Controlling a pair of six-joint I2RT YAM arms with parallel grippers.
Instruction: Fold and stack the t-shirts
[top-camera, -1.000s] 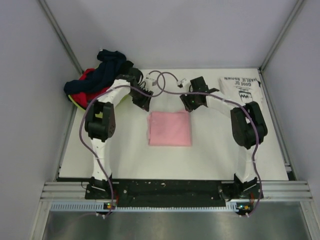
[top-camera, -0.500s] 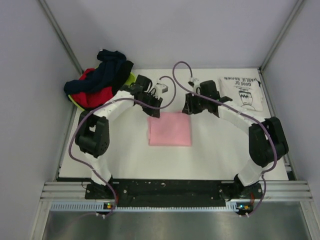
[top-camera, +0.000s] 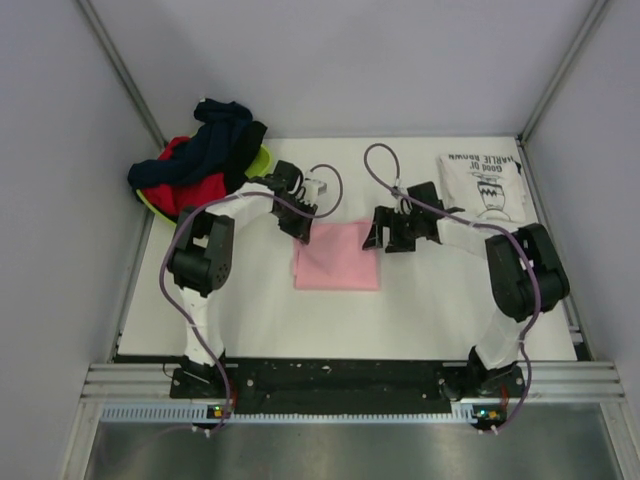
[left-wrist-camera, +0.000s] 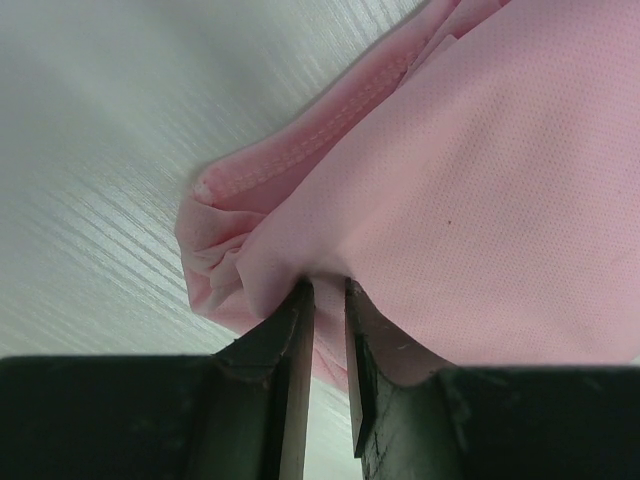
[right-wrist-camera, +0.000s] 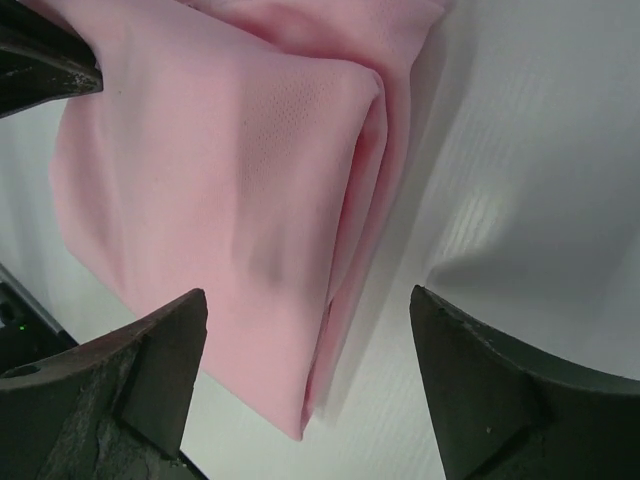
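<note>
My right gripper isn't ready to close yet, because its fingers are above the fold (top-camera: 376, 249) (right-wrist-camera: 333, 285). It should move about 3 cm to the left and come down about 2 cm first, and then close on the fold between its fingers.
A folded light-pink t-shirt (top-camera: 338, 256) lies mid-table. My left gripper (top-camera: 302, 230) is at its far left corner, shut on a pinch of the pink cloth (left-wrist-camera: 330, 283). My right gripper (top-camera: 378, 238) is at the shirt's far right corner, open, its fingers either side of the shirt's folded edge (right-wrist-camera: 350, 220). A folded white t-shirt (top-camera: 483, 184) with black lettering and a cartoon print lies at the far right of the table, untouched.
A lime-green basket (top-camera: 257, 160) heaped with dark blue and red clothes (top-camera: 195, 160) stands at the far left corner. Grey walls close in the left, right and back. Purple cables loop above both wrists.
Both grippers moved nearer to the pink shirt's far corners, the left one also down. The left one has shut on the cloth; the shirt's far left corner is now slightly drawn up.
</note>
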